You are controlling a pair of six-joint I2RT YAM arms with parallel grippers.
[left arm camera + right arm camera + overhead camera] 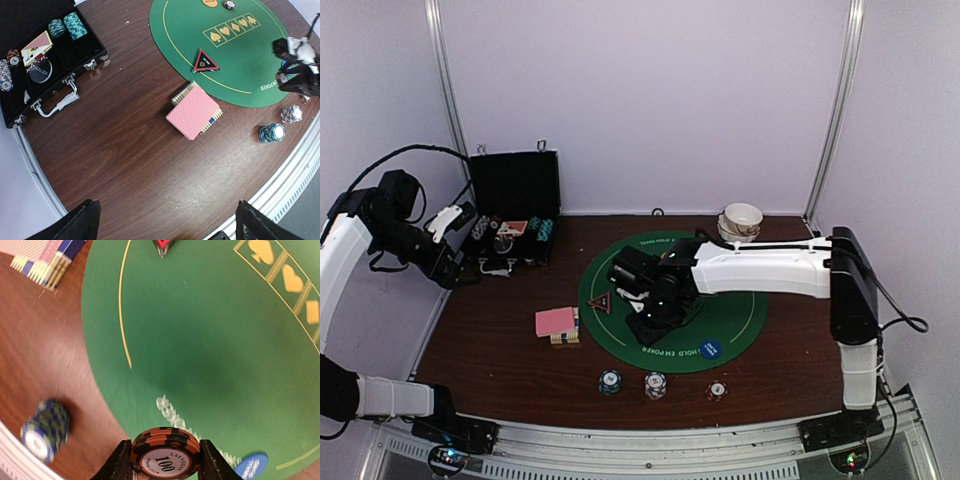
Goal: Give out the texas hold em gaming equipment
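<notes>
The poker chips [166, 452] are still well above the mat's white lettering. My right gripper needs to bring the chips down toward the triangular marker before it lets go of them.
My right gripper [166, 461] is shut on a small stack of orange-and-black "100" poker chips [166, 452], held above the near edge of the green round mat [210, 340]. In the top view this gripper [645, 328] hangs over the mat's left half. A blue disc [251, 465] lies just right of it. A pink-backed card deck [556, 322] lies left of the mat, with the black-and-red triangular marker [600, 303] on the mat's edge beside it. Three chip stacks [655, 384] stand in front of the mat. My left gripper [169, 225] is open and empty, high above bare table.
An open black case [513, 215] holding more chips [65, 26] stands at the back left. Stacked white bowls [741, 222] stand behind the mat at the back right. An orange disc [210, 2] and a single chip [229, 4] lie on the mat's far side.
</notes>
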